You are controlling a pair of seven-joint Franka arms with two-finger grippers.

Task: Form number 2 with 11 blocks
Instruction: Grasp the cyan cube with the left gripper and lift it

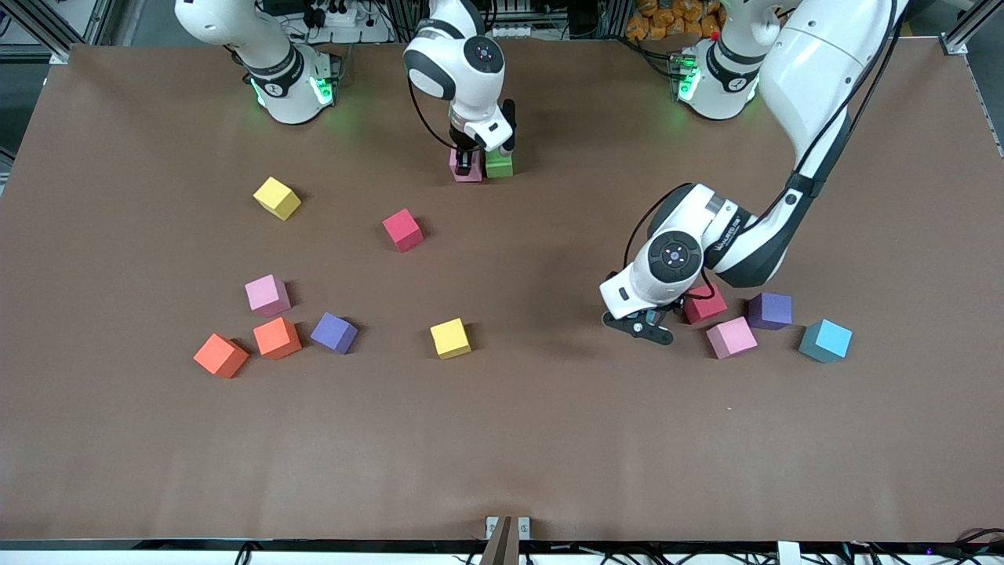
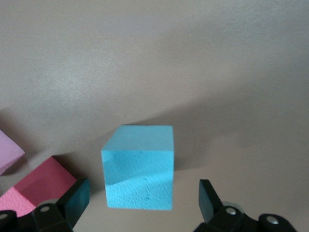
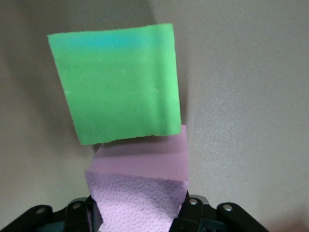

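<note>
The light blue block should make the row beside the green block longer. My left gripper will grab it by its opposite sides next.
My right gripper is shut on a pink block and holds it low against a green block, on the side toward the right arm's end of the table, close to the robots' bases. My left gripper is open, with its fingers above a light blue block. In the front view the hand hides that block almost entirely. A red block lies right beside it.
Other loose blocks near the left hand: pink, purple, light blue. Toward the right arm's end lie yellow, red, pink, two orange, purple and yellow.
</note>
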